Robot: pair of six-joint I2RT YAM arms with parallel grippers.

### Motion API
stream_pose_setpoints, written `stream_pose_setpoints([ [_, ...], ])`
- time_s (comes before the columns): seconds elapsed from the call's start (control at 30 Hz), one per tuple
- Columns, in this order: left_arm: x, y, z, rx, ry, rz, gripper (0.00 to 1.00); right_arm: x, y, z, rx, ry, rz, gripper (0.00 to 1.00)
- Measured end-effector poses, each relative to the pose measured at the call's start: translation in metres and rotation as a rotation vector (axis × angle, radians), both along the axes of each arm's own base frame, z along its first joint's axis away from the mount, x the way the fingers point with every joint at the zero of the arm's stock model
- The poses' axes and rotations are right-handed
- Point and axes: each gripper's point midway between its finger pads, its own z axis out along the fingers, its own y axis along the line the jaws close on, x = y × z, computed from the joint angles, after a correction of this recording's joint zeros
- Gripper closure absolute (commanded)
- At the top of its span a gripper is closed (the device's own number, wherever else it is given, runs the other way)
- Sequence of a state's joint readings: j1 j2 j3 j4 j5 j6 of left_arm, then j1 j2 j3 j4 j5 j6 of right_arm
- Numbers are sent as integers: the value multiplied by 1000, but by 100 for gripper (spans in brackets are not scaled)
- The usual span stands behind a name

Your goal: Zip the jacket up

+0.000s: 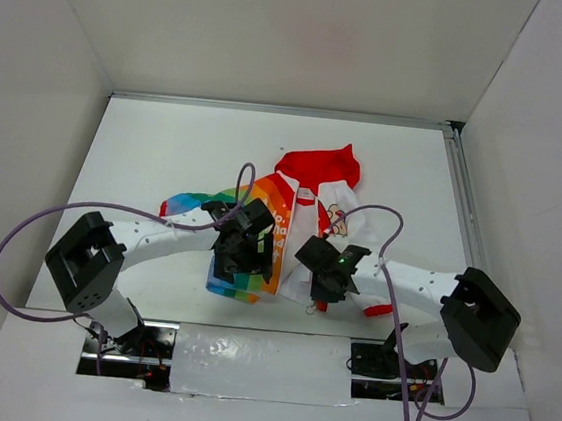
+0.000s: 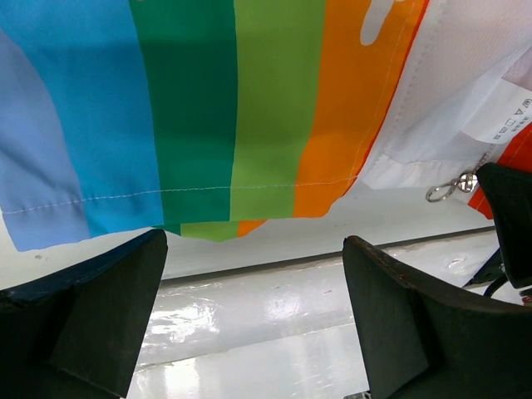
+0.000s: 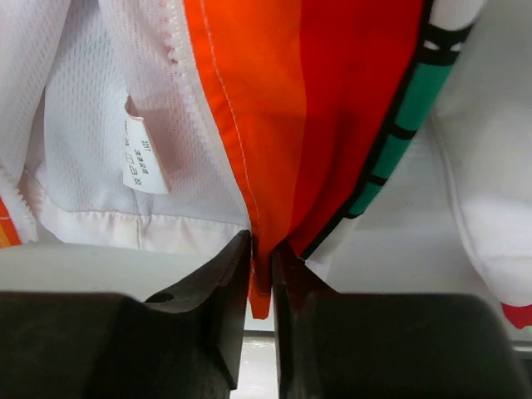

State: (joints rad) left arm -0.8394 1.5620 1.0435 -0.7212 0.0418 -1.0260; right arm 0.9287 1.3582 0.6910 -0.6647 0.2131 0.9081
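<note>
My left gripper grabs the striped hem's orange corner (image 3: 7,233) beside the zipper teeth (image 3: 187,91) next, leaving the zipper end free to insert.
The small white jacket (image 1: 311,214) lies open mid-table, red hood at the far end, rainbow stripes on its left half. My left gripper (image 1: 246,259) is open and empty just near of the striped hem (image 2: 208,108); its fingers (image 2: 399,316) stand wide apart over bare table. A metal zipper pull ring (image 2: 453,187) hangs at the right of the left wrist view. My right gripper (image 1: 328,286) is shut on the jacket's red-orange bottom corner (image 3: 264,283) beside the zipper teeth (image 3: 187,91). The white mesh lining and a care label (image 3: 143,160) show.
White walls enclose the table (image 1: 136,155) on three sides. A glossy taped strip (image 1: 256,354) runs along the near edge between the arm bases. Purple cables (image 1: 49,221) loop from both arms.
</note>
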Motion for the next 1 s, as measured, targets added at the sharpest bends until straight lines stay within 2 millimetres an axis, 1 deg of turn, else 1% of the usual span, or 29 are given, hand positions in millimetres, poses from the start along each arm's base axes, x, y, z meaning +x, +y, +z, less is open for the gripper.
stream_pose_setpoints([
  [0.03, 0, 0, 0, -2, -2, -1, 1, 0, 0, 0, 0, -1, -3, 84],
  [0.2, 3, -5, 1, -20, -15, -10, 3, 1, 1, 4, 15, -11, -2, 85],
  [0.33, 4, -11, 3, -23, -24, -40, 6, 4, 8, 22, 96, -42, 2, 86],
  [0.4, 6, -20, 4, -28, -29, -60, 8, 9, 11, 33, 160, -69, -9, 93],
  [0.47, 5, -27, 2, -27, -28, -79, 10, 12, 10, 40, 211, -86, -20, 93],
  [0.57, 2, -34, -4, -14, -15, -99, 13, 12, 5, 42, 254, -88, -31, 93],
  [0.63, -2, -37, -15, 17, 11, -113, 16, 11, 2, 41, 263, -82, -34, 93],
  [0.67, -3, -37, -19, 33, 24, -114, 18, 10, 2, 42, 268, -78, -32, 93],
  [0.7, -4, -36, -22, 48, 34, -112, 25, 10, 3, 42, 272, -78, -28, 93],
  [0.77, -4, -35, -28, 75, 47, -110, 27, 10, 4, 43, 287, -81, -22, 93],
  [0.87, -1, -34, -30, 99, 55, -104, 31, 9, 7, 45, 312, -85, -9, 93],
  [0.9, 1, -35, -30, 102, 53, -102, 35, 9, 8, 45, 315, -85, -7, 93],
  [1.0, 5, -39, -32, 105, 52, -103, 35, 10, 10, 47, 329, -87, -3, 93],
])
